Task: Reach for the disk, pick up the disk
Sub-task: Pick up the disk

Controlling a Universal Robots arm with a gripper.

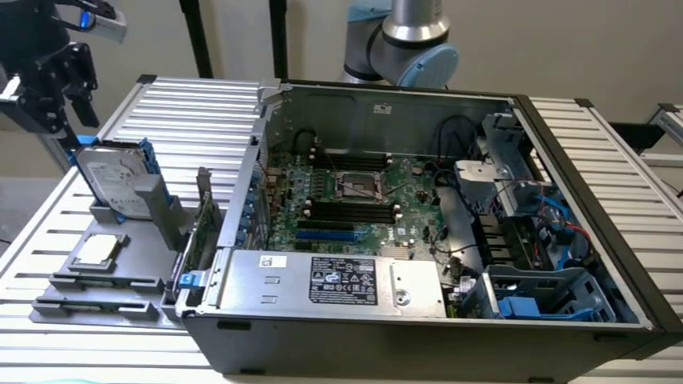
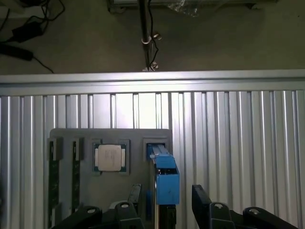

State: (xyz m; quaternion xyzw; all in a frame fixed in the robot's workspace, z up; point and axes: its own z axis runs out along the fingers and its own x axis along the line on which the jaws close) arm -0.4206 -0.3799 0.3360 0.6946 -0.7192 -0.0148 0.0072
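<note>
I need to lower my gripper toward the disk's blue bar before closing on the disk, as in the exterior view my fingers stop above the disk's top edge [image 1: 115, 146], short of that bar.
The disk [image 1: 108, 181] stands on edge in a grey holder at the exterior view's left, a grey metal drive with a white label and blue rails. In the wrist view I look down on the disk's [image 2: 165, 180] blue rail edge. My black gripper [image 1: 62, 120] hangs above and slightly behind the disk's top, apart from it. In the wrist view the gripper [image 2: 167, 200] is open, with one finger [image 2: 135, 193] on either side of the blue rail and nothing held.
A small silver square chip [image 1: 96, 250] [image 2: 110, 157] lies in the grey fixture [image 1: 101, 282] beside the disk. A green card [image 1: 203, 220] stands between the fixture and the open computer case [image 1: 427, 208]. The slatted metal table [image 1: 192, 104] carries everything.
</note>
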